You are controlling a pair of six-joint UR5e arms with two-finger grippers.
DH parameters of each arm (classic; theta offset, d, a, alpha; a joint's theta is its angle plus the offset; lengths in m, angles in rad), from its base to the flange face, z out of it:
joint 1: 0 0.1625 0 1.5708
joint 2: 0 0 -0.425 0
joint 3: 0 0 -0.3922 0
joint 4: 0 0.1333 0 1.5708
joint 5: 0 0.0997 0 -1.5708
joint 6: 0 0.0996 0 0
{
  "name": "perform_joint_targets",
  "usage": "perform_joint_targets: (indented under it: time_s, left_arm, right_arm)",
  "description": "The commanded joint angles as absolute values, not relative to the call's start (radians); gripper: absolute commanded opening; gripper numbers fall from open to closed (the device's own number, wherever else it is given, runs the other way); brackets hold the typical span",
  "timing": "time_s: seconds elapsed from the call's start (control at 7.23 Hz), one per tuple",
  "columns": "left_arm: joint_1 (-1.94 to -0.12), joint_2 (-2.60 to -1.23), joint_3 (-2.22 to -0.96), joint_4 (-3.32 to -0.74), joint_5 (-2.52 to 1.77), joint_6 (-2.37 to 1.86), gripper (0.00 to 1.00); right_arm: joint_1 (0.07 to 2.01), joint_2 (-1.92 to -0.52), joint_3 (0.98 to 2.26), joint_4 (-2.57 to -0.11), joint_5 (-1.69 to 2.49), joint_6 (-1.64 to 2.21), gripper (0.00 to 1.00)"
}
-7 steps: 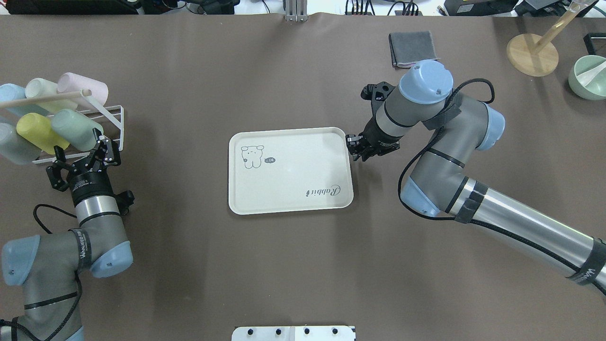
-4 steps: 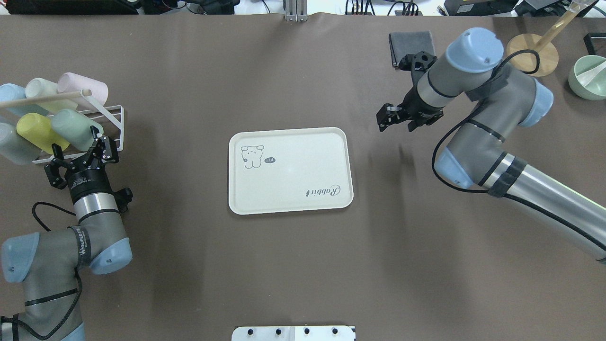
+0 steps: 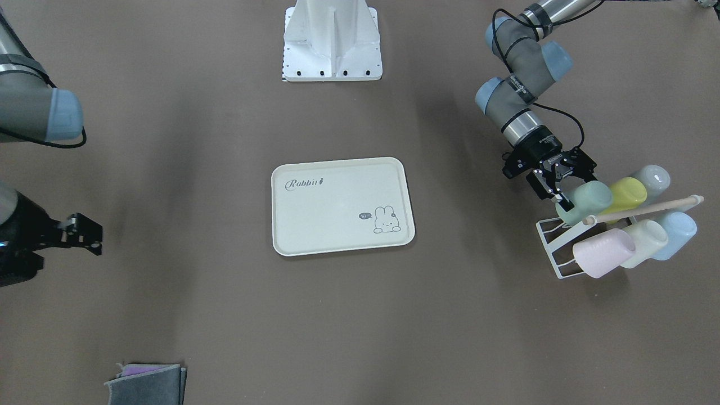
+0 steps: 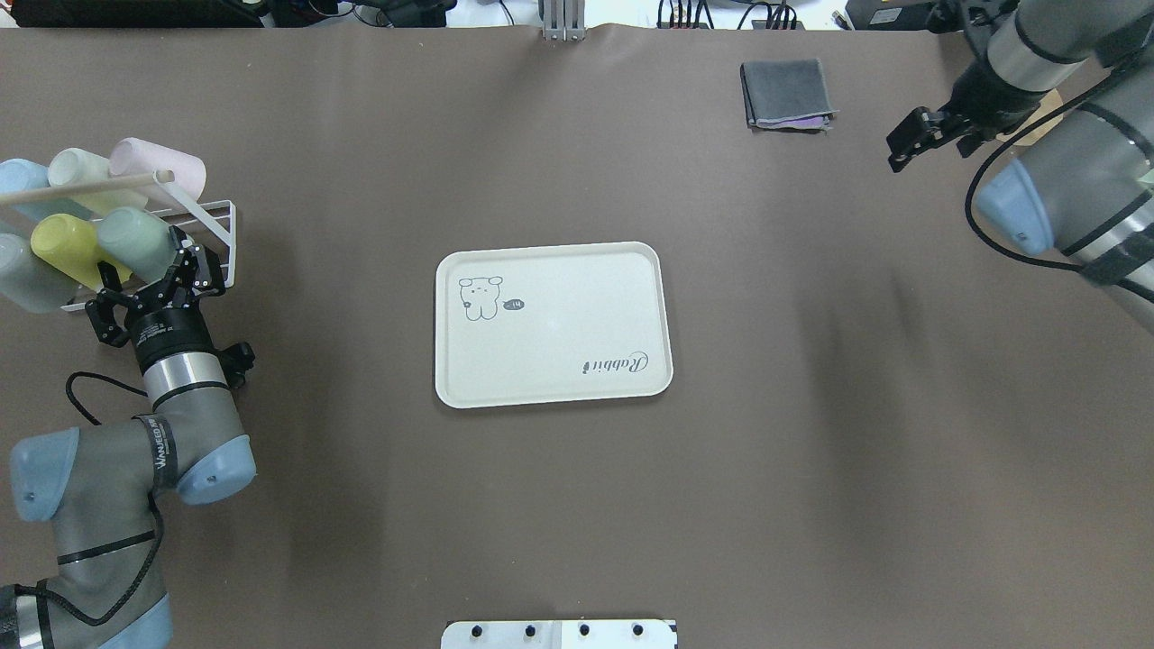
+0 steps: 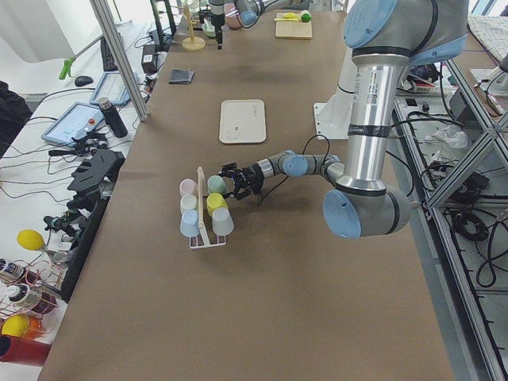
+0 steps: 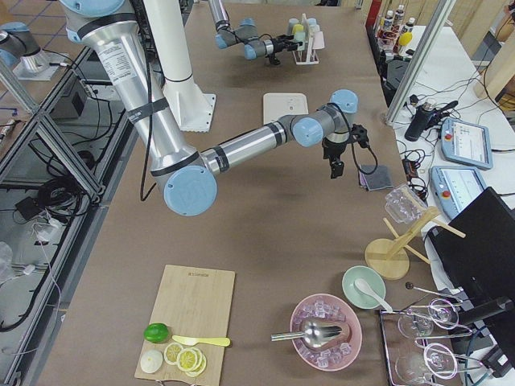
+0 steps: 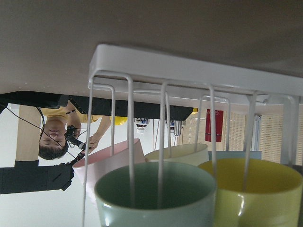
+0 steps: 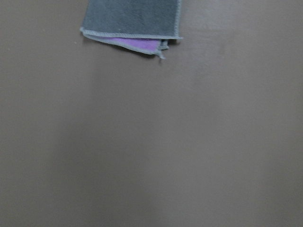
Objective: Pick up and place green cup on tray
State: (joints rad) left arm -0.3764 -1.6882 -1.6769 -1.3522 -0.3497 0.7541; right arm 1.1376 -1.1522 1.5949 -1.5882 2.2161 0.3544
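Next, my left gripper grabs the green cup by its sides [image 3: 570, 206] to set the green cup on the tray [image 3: 342, 206].
The green cup [image 4: 135, 242] sits upside down on a white wire rack [image 4: 215, 236] at the table's left, next to a yellow cup [image 4: 65, 249]. It also shows in the front view [image 3: 585, 201] and fills the bottom of the left wrist view [image 7: 156, 194], mouth toward the camera. My left gripper [image 4: 146, 279] is open, its fingers on either side of the cup's mouth end; one fingertip [image 3: 557, 197] looks close to or on the cup. The cream tray [image 4: 577, 306] lies empty at the table's middle. My right gripper [image 4: 906, 144] hangs open and empty over the far right.
The rack also holds pink [image 4: 162, 167], pale whitish-green [image 4: 77, 171] and blue [image 4: 18, 176] cups under a wooden rod [image 4: 81, 187]. A folded grey cloth [image 4: 784, 93] lies at the far right, below the right wrist camera [image 8: 132, 19]. The robot's white base [image 3: 332, 39] is behind the tray.
My right arm has swung away from the tray's right edge to the far right of the table. My left gripper has moved forward, closer onto the green cup.
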Motion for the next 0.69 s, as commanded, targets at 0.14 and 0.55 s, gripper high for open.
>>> perform_joint_targets:
  time_s: [0.14, 0.55]
  left_arm:
    - [-0.387, -1.690, -1.667, -1.359, -0.354, 0.753, 0.98]
    - [-0.388, -1.694, -1.655, -1.400, -0.351, 0.761, 0.97]
  right_arm:
    - [1.293, -1.328, 1.717, -1.827, 2.197, 0.145, 1.00]
    - [1.490, -1.520, 1.709, -1.824, 2.191, -0.114, 1.00]
